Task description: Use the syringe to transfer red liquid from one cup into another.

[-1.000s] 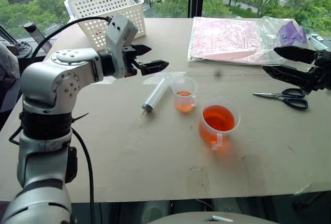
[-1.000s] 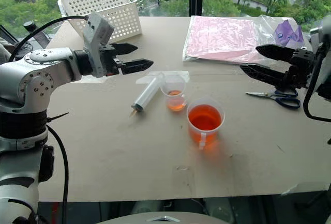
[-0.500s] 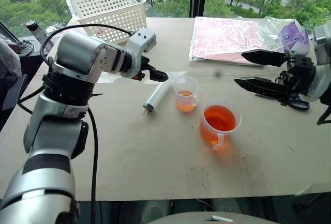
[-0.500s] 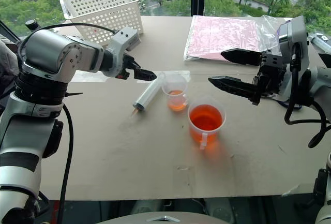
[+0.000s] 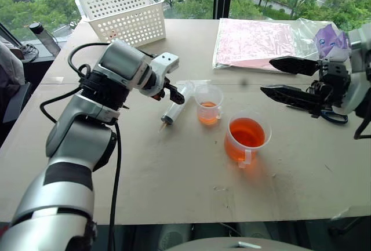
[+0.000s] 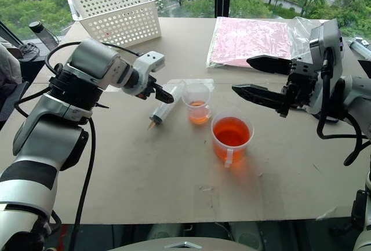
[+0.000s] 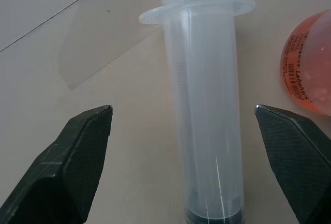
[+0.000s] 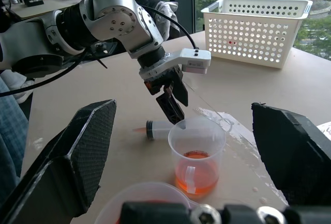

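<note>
I need to grab the syringe next with my left gripper by its body just below the syringe's rim (image 5: 181, 99), because the syringe ends in a thin, pointed orange tip (image 5: 162, 127).
The syringe (image 5: 175, 107) lies flat on the table, its orange tip toward the near edge. My left gripper (image 5: 174, 95) is tilted down over its barrel, open, with one finger on either side of the barrel (image 7: 204, 110) and not touching it. Just right of the syringe stands the small clear cup (image 5: 208, 105) with a little red liquid at the bottom. The larger handled cup (image 5: 246, 139) in front of it is about half full of red liquid (image 5: 246, 133). My right gripper (image 5: 266, 76) hovers open and level to the right of both cups, holding nothing.
A white perforated basket (image 5: 123, 12) stands at the back left. A pink sheet in a clear bag (image 5: 255, 43) lies at the back right. Black-handled scissors (image 5: 334, 116) lie partly hidden behind my right hand. A dark bottle (image 5: 43, 36) stands off the table's left edge.
My left gripper has dropped and tipped downward, from beside the basket to just over the syringe barrel. My right gripper swung left toward the cups, then held still. Both stay open.
</note>
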Robot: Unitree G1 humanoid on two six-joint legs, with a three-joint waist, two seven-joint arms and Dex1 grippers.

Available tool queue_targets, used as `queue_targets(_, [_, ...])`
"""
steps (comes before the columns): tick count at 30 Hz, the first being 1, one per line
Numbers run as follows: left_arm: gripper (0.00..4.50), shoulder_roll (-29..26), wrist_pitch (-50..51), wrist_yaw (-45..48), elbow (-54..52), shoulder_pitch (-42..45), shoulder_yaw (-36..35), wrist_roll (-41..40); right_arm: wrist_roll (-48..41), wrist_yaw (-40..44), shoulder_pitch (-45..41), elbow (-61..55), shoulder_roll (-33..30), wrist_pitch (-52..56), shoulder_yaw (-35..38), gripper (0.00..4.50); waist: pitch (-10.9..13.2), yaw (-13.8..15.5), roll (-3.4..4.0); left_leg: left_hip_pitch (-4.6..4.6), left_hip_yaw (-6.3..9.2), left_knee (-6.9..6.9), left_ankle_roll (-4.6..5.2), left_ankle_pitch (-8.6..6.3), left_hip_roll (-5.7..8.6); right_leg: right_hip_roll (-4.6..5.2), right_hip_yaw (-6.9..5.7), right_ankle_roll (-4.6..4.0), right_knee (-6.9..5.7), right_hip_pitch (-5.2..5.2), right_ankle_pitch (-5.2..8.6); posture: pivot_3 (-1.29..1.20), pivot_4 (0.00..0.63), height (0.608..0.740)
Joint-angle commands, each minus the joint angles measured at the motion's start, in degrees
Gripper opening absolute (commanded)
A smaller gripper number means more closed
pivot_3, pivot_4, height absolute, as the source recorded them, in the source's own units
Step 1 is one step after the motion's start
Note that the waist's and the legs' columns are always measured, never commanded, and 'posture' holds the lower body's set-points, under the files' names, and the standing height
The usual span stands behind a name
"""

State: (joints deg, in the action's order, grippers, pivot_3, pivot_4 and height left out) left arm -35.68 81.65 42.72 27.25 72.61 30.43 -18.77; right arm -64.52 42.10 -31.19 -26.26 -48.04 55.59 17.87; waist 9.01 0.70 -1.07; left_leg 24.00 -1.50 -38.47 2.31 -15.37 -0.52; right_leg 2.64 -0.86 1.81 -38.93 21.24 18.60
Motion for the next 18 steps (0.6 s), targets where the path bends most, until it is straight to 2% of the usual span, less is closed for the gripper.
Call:
queue_targets(1, [4.5,1.56,-2.78,0.21,3.27,2.53,0.35,3.17,-0.84,-0.51,-0.68,-1.47,0.19,-1.39,0.02,4.47,0.0,0.0,0.0,0.0,0.0,0.0,0.0,0.0,0.0,0.0,0.0,0.0,0.0,0.0,0.0,0.0,0.15,0.74])
queue_targets(9, [4.5,6.31,-8.39,2.03,11.66,4.42,1.96,8.33,-0.96,-1.53,-0.95,-1.7,1.04,-1.87,-0.83,4.47,0.0,-0.03,0.0,0.02,-0.01,0.0,0.0,0.0,0.0,0.0,0.0,0.0,-0.01,0.04,0.0,0.0,0.15,0.74])
queue_targets(18, [4.5,8.06,-9.83,5.44,12.87,4.05,2.32,12.22,-1.5,-2.56,-0.78,-2.0,1.21,-2.15,-0.87,4.47,0.0,-0.03,0.0,0.28,-0.02,-0.07,0.0,0.0,0.0,0.0,-0.01,0.0,-0.04,0.24,0.0,0.0,0.15,0.74])
